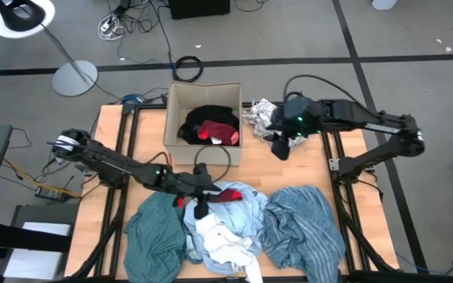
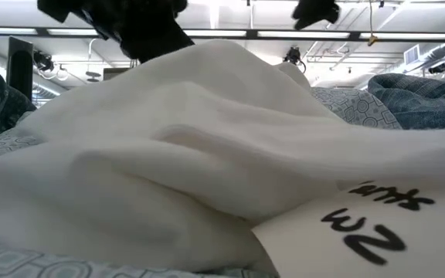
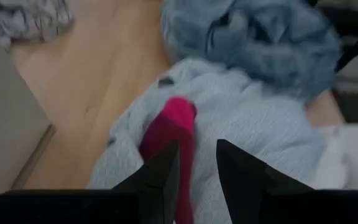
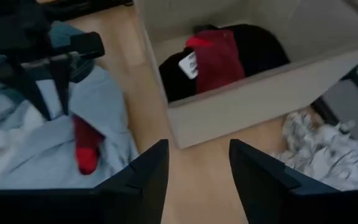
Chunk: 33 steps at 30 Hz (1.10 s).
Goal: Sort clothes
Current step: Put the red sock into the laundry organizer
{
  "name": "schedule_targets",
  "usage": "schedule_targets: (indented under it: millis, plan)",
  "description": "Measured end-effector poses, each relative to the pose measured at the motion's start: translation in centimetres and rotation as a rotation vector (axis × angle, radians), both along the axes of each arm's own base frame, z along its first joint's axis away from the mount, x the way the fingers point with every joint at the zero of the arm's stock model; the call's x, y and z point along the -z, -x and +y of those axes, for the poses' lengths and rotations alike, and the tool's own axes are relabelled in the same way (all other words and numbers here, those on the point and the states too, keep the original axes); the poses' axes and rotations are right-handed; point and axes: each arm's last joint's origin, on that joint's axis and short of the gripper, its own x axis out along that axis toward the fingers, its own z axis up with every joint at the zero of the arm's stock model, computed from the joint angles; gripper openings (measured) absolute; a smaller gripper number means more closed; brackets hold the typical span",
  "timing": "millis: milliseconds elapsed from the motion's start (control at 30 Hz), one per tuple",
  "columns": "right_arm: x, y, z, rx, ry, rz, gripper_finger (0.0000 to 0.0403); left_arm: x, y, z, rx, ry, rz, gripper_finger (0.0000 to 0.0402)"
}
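Note:
Next, my left gripper grips the red piece by its middle [image 1: 226,195] [image 3: 184,155] to sort it into the cardboard box.
My left gripper [image 1: 201,206] [image 3: 197,155] is open, low over the clothes pile at the table's near middle. A small red piece [image 3: 169,130] lies on the light blue garment [image 1: 238,196] and runs between the fingers. The teal garment [image 1: 152,236], the white one [image 1: 222,240] and the grey-blue striped one [image 1: 301,228] lie around it. Black and red clothes [image 1: 209,126] lie in the cardboard box [image 1: 175,98]. The white garment with black pattern [image 1: 259,114] lies right of the box. My right gripper [image 1: 281,148] [image 4: 197,155] is open and empty beside it. My left gripper has the red piece [image 3: 185,186] in the gap between its two fingers, close along the inner side of one finger [image 3: 166,171]. The fingers slant down toward the table's right side. Whether that finger touches the red piece, I cannot tell.
The box stands at the table's far middle, its open top up. Bare wood [image 1: 289,173] shows between the box, the patterned garment and the pile. In the low view the white garment [image 2: 207,139] fills almost the whole picture.

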Motion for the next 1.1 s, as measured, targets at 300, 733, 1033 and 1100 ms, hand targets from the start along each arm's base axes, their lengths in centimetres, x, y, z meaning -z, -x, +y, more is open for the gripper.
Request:
schedule_targets:
  millis: [300,733,1033,1100]
  plan:
    - [2.7,4.4,2.2,0.046,-0.062,-0.037,0.0169,0.8,-3.4,-0.8,0.0,-0.045,0.103,0.0112]
    - [6.0,6.3,4.9,-0.001,-0.116,-0.118,0.0169,3.5,-6.1,-0.7,-0.095,-0.149,0.172,0.0108]
    - [8.5,5.4,6.3,-0.055,-0.145,-0.162,0.0168,0.4,-7.1,-0.7,-0.135,-0.234,0.202,0.0006]
    - [9.1,5.2,6.4,-0.062,-0.149,-0.177,0.0168,-1.4,-7.3,-0.8,-0.117,-0.262,0.214,0.0004]
